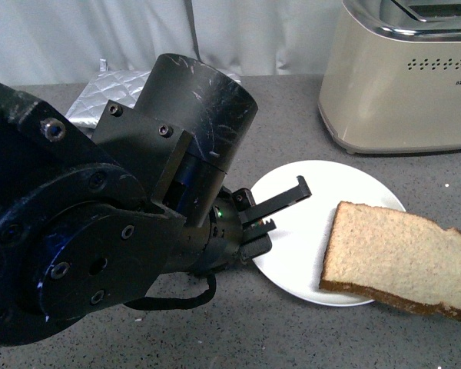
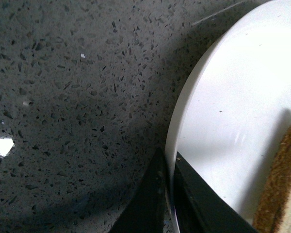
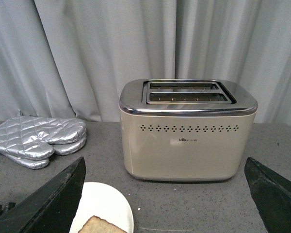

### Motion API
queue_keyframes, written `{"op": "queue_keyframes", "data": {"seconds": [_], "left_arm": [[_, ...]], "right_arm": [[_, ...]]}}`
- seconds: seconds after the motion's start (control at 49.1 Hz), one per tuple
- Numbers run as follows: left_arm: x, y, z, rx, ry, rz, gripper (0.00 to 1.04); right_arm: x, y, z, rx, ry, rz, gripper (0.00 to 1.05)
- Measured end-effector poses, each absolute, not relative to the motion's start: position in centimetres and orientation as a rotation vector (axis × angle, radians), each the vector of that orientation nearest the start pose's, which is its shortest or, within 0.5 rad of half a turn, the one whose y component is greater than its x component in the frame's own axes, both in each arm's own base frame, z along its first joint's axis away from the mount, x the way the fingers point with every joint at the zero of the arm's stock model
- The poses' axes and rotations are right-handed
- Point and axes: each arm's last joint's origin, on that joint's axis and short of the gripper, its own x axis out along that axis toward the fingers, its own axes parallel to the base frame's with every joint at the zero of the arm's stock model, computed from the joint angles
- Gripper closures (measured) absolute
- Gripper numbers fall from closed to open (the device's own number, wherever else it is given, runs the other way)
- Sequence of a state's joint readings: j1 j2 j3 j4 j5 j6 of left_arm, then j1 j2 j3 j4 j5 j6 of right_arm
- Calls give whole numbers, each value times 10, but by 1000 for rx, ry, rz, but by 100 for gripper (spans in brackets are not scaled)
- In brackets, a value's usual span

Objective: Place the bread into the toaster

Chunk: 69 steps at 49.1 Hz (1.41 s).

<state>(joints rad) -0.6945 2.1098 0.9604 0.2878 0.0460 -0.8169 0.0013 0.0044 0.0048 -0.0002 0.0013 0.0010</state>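
The right gripper grabs the bread slice by its crusted edge next, to load the toaster's slot.
The bread is a light-brown slice with a dark crust, lying on the right side of the white plate and overhanging its rim. My left gripper is shut on the plate's left rim; the left wrist view shows its fingers pinching the plate edge, with the bread crust at the corner. The beige toaster stands at the back right, apart from the plate. My right gripper is open, its fingertips wide apart, facing the toaster whose chrome top slots are empty.
Silver quilted oven mitts lie at the back left, also seen behind the left arm as mitts. A grey speckled counter carries everything. A pale curtain closes off the back.
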Motion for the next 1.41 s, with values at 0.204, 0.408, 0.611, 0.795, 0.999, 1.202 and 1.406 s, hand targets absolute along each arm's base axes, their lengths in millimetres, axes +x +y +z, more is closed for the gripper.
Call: {"op": "queue_keyframes", "data": {"seconds": [0.204,0.408,0.611,0.795,0.999,1.202,1.406], "left_arm": [[293,-229,58,-463,1032,-257,59],[292,-168,82,-562,962,-177,25],[262,-37,122,-692,823,-33,7],[181,63,150,-325,170,-46,34],[108,68,160,-111,66,22,67],[98,35,168,-22,7,23,97],[97,8,168,-8,-7,46,101]], "right_arm": [[98,0,165,1,0,0,9],[98,0,165,1,0,0,9],[98,0,165,1,0,0,9],[98,0,165,1,0,2,9],[98,0,165,1,0,2,9],[98,0,165,1,0,0,9],[98,0,165,1,0,1,9]]}}
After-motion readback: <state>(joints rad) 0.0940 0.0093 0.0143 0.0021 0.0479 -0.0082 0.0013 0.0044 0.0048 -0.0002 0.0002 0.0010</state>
